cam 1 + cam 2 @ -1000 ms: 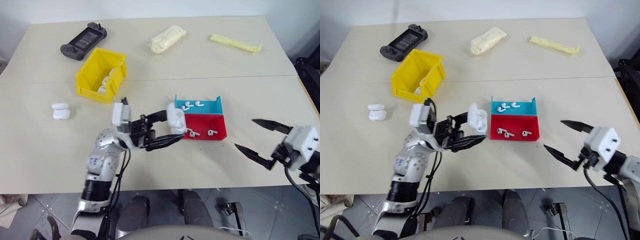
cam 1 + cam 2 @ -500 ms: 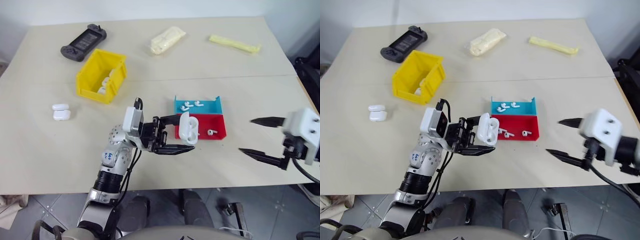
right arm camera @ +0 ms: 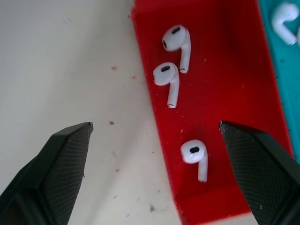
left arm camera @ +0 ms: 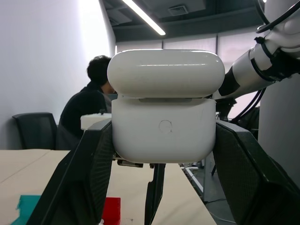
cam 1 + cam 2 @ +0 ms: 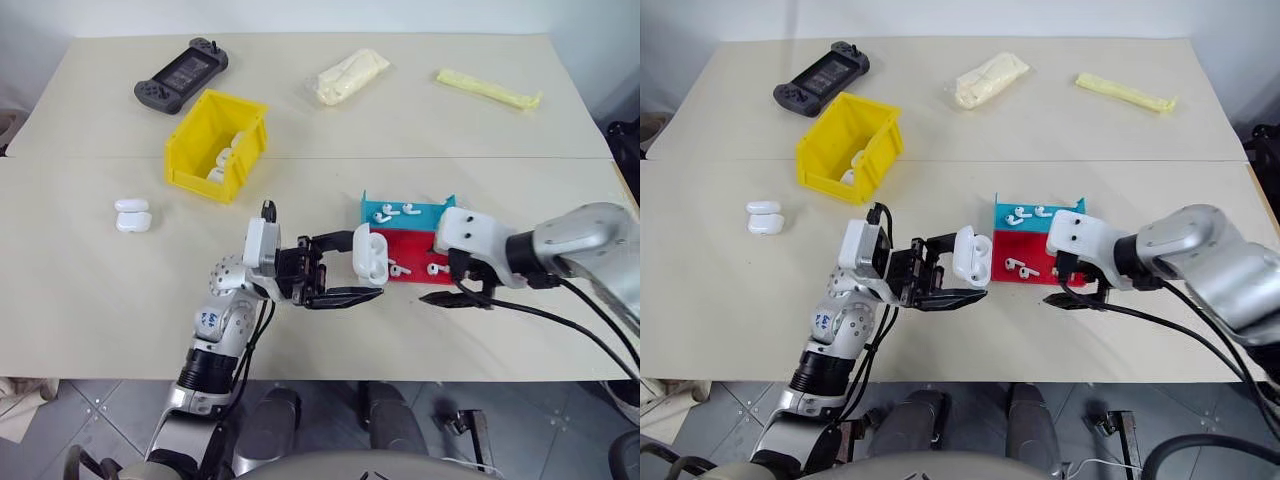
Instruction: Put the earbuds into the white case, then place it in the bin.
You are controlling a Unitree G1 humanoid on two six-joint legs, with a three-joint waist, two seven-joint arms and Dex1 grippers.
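My right gripper should move about 3 cm across toward the lone earbud and lower about 2 cm first, and then close on the earbud, since its open fingers hang above the lone earbud (image 5: pixel 436 268) and the red tray's bottom.
My left gripper (image 5: pixel 362 268) is shut on the white case (image 5: pixel 368 257), holding it above the table just left of the red tray (image 5: pixel 412 247) with its lid flipped open. The left wrist view shows the case (image 4: pixel 164 108) from its hinge side, between both black fingers (image 4: pixel 84 178). My right gripper (image 3: pixel 154 124) hangs open, pointing down over the red tray's (image 3: pixel 220 84) near edge. Three earbuds (image 3: pixel 165 77) lie in that tray, two close together and a lone one between the spread fingers, none touched. The yellow bin (image 5: pixel 190 165) stands at the back left with white cases inside.
A blue tray (image 5: pixel 440 213) with three earbuds adjoins the red one behind. One white case (image 5: pixel 132 215) lies on the table at the left, its lid open. A black game console (image 5: pixel 180 75), a cream packet (image 5: pixel 350 77) and a yellow packet (image 5: pixel 488 88) lie along the far edge. A person sits in the background (image 4: pixel 89 112).
My right arm has swung in from the table's right edge, tipping its open gripper down over the red tray. The left gripper keeps the case in about the same place.
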